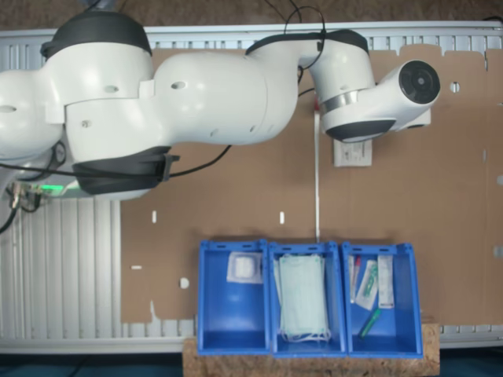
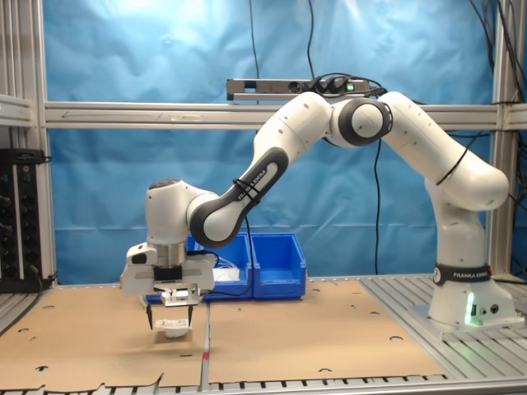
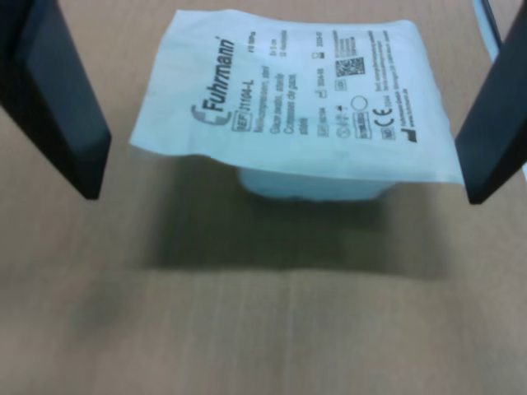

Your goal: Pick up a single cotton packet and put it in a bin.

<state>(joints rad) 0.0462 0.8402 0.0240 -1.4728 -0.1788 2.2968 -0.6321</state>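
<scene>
Next, my gripper grabs the white cotton packet by its padded body (image 3: 305, 156) to get the packet into a bin.
A white cotton packet (image 3: 296, 107) lies on the brown cardboard, raised on something pale beneath it. My gripper (image 3: 280, 115) is open just above it, with one dark finger (image 3: 58, 107) on each side and a small gap to the packet at only one of them. In the second exterior view the gripper (image 2: 170, 317) hangs low over the packet (image 2: 173, 331). In the first exterior view the arm's wrist (image 1: 377, 110) partly covers the packet (image 1: 351, 153). The bin (image 1: 232, 318) at the first exterior view's left of the blue row holds one white packet (image 1: 244, 268).
The middle bin (image 1: 271, 298) holds pale green face masks (image 1: 302, 298); the third bin (image 1: 409, 314) holds thin green-and-white packets (image 1: 368, 284). The bins stand at the cardboard sheet's (image 1: 236, 196) edge. Metal frame posts (image 2: 16, 164) stand around the table.
</scene>
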